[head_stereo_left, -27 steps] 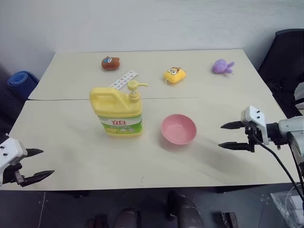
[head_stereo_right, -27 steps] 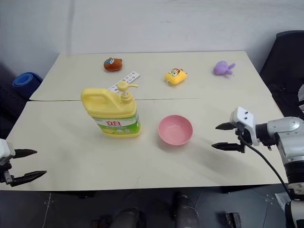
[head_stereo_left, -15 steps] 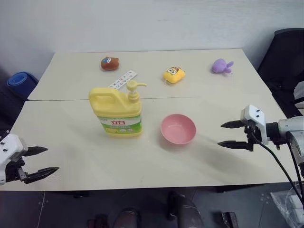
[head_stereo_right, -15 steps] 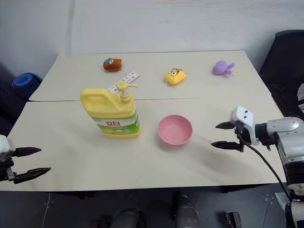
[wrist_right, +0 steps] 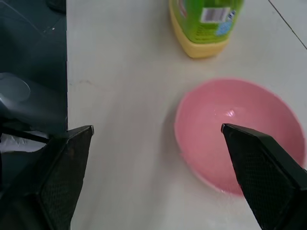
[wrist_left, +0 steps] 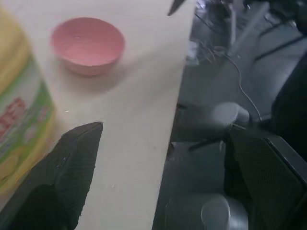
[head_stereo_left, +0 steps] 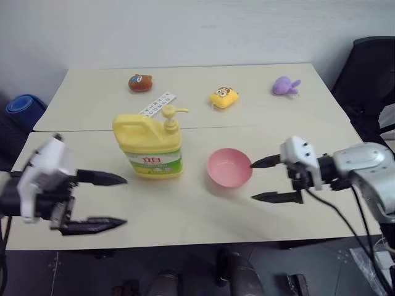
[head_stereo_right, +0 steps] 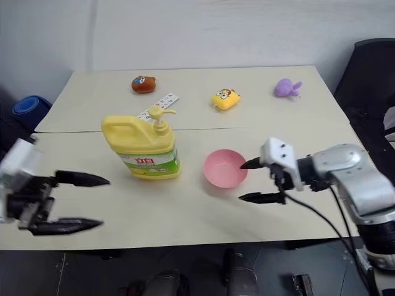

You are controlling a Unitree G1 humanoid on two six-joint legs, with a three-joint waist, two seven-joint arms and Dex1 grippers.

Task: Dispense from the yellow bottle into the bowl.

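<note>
My right gripper will next grab the pink bowl by its rim (head_stereo_left: 249, 161), so that it holds the bowl up under the pump's spout (head_stereo_left: 182, 110).
The yellow bottle (head_stereo_left: 149, 147) is a large handled jug with a pump top and a green-and-white label, standing upright left of the table's middle. The pink bowl (head_stereo_left: 229, 167) sits just to its right, and it looks empty. My left gripper (head_stereo_left: 125, 200) hangs open over the table's front left, its fingers pointing right, a short way in front of the bottle. My right gripper (head_stereo_left: 252, 181) is open right beside the bowl's right rim, pointing left. In the right wrist view the bowl (wrist_right: 240, 132) lies mostly behind and beyond the right-hand finger, with the bottle's base (wrist_right: 206, 28) beyond.
At the far side of the table (head_stereo_left: 185, 216) lie a brown toy (head_stereo_left: 140, 82), a white printed strip (head_stereo_left: 158, 103), a small yellow plush (head_stereo_left: 224, 97) and a purple plush (head_stereo_left: 284, 86). A blue roll (head_stereo_left: 18, 108) sits off the left edge, a black chair (head_stereo_left: 370, 74) at the right.
Both grippers have swung inward over the table: the left from the front left corner toward the bottle, the right leftward up to the bowl. Bottle and bowl have stayed put.
</note>
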